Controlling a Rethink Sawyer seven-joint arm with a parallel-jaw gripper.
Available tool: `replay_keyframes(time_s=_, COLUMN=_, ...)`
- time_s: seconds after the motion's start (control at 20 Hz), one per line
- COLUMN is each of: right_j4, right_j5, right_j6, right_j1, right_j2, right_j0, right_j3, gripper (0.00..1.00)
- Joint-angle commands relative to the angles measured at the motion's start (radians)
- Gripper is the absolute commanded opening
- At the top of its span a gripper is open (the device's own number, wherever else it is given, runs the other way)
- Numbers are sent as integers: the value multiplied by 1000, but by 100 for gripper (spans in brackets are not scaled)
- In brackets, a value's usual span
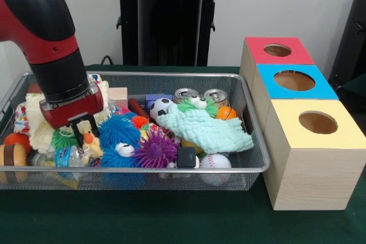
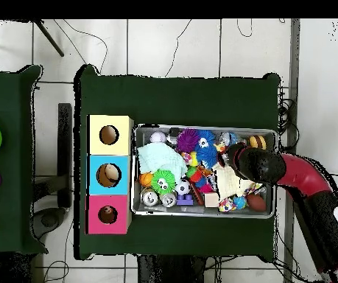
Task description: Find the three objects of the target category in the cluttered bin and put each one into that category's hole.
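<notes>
A clear bottle (image 1: 67, 157) and blue fuzzy balls crowd the duck's body, so my gripper should grab the yellow plush duck by its raised head (image 1: 88, 137) next.
The silver wire-mesh bin (image 1: 143, 170) is full of clutter; it also shows in the overhead view (image 2: 201, 127). A yellow plush duck (image 1: 89, 139) with an orange beak lies near the bin's front left. My gripper (image 1: 83, 131) is down in the bin with its black fingers on either side of the duck's head, open. In the overhead view the gripper (image 2: 233, 155) is over the bin's right part. The red-faced box's hole (image 1: 277, 50) is at the back right, and also shows in the overhead view (image 2: 107, 214). No tiger shows.
A blue fuzzy ball (image 1: 118, 132) and a purple spiky ball (image 1: 155, 150) lie right of the duck. A mint cloth (image 1: 206, 130), two cans (image 1: 186, 95), a soccer ball (image 1: 160, 107) and a baseball (image 1: 215, 162) fill the bin. The blue box (image 1: 294, 80) and the yellow box (image 1: 317, 122) stand in front of the red one.
</notes>
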Motion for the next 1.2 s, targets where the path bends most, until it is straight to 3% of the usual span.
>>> replay_keyframes(time_s=0.05, right_j4=-33, right_j5=-65, right_j6=-94, right_j1=51, right_j2=73, right_j0=-1, right_j3=67, gripper=0)
replay_keyframes(time_s=0.35, right_j4=-36, right_j5=-45, right_j6=-105, right_j1=44, right_j2=70, right_j0=7, right_j3=59, gripper=0)
replay_keyframes(time_s=0.9, right_j4=15, right_j5=63, right_j6=-31, right_j1=-98, right_j2=50, right_j0=84, right_j3=86, gripper=0)
replay_keyframes(time_s=1.2, right_j4=40, right_j5=114, right_j6=-7, right_j1=-127, right_j2=35, right_j0=126, right_j3=67, gripper=0)
